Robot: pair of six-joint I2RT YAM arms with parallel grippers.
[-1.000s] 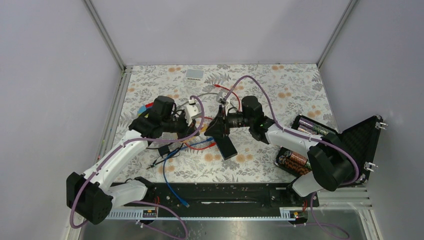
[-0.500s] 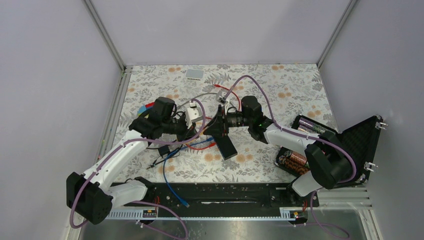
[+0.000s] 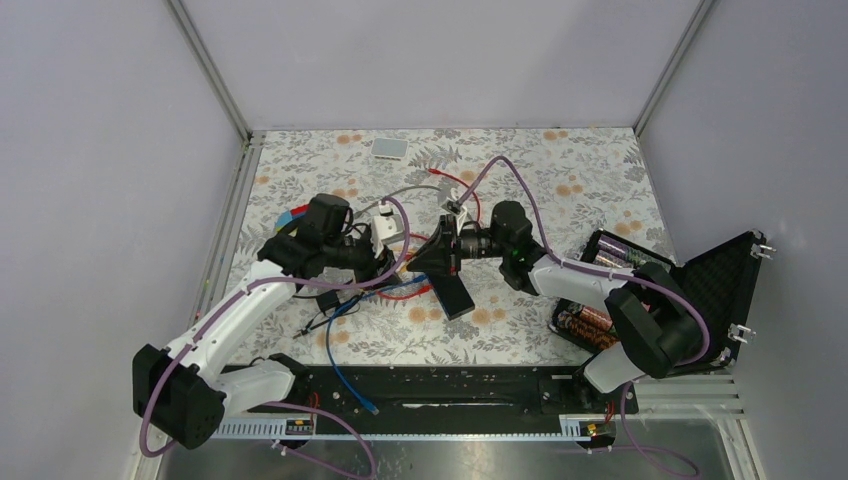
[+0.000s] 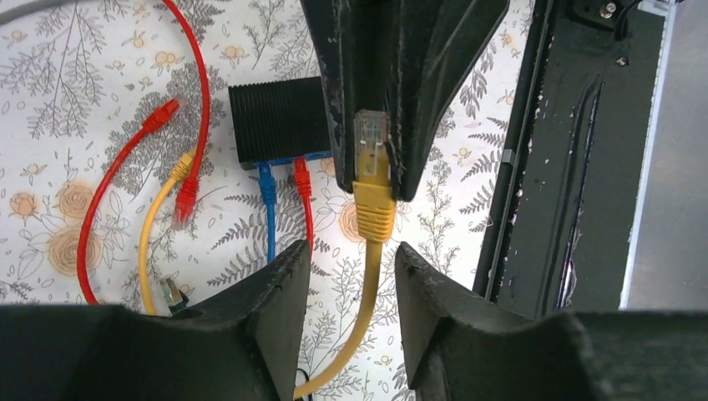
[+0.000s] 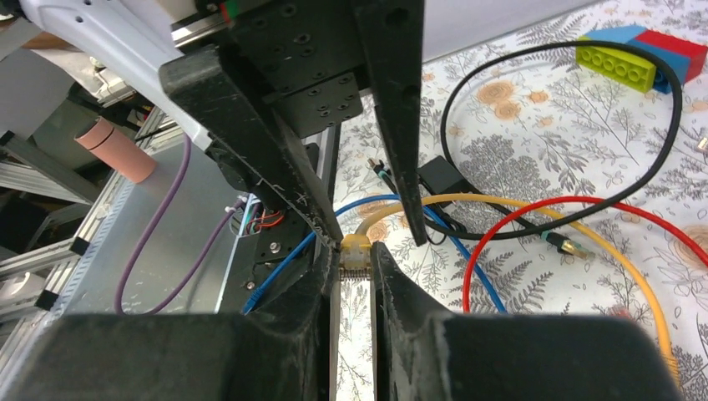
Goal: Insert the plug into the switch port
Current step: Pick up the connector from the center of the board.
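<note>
The left gripper will next grab the yellow plug (image 4: 371, 146) at its cable end (image 4: 374, 217). The plug's tip then stays free to go into the switch port.
The yellow plug (image 4: 371, 146) hangs above the table, pinched between the fingertips of my right gripper (image 5: 355, 255), which is shut on it. Its yellow cable (image 4: 367, 292) runs down through the gap of my left gripper (image 4: 351, 259), whose jaws stand open and do not touch it. The switch (image 4: 280, 121) is a flat black ribbed box with a blue-edged port side. It lies on the table just right of the plug, with a blue and a red cable plugged in. From above, both grippers meet over the switch (image 3: 452, 293).
Loose red (image 4: 179, 109), yellow and blue (image 5: 467, 259) cables and a black cable (image 5: 584, 209) lie tangled around the switch. Toy bricks (image 5: 634, 54) sit at the left. An open battery case (image 3: 600, 295) stands at the right, and a small white box (image 3: 390, 148) at the back.
My left gripper has opened and let go of the yellow cable. My right gripper has closed on the plug and shifted slightly right.
</note>
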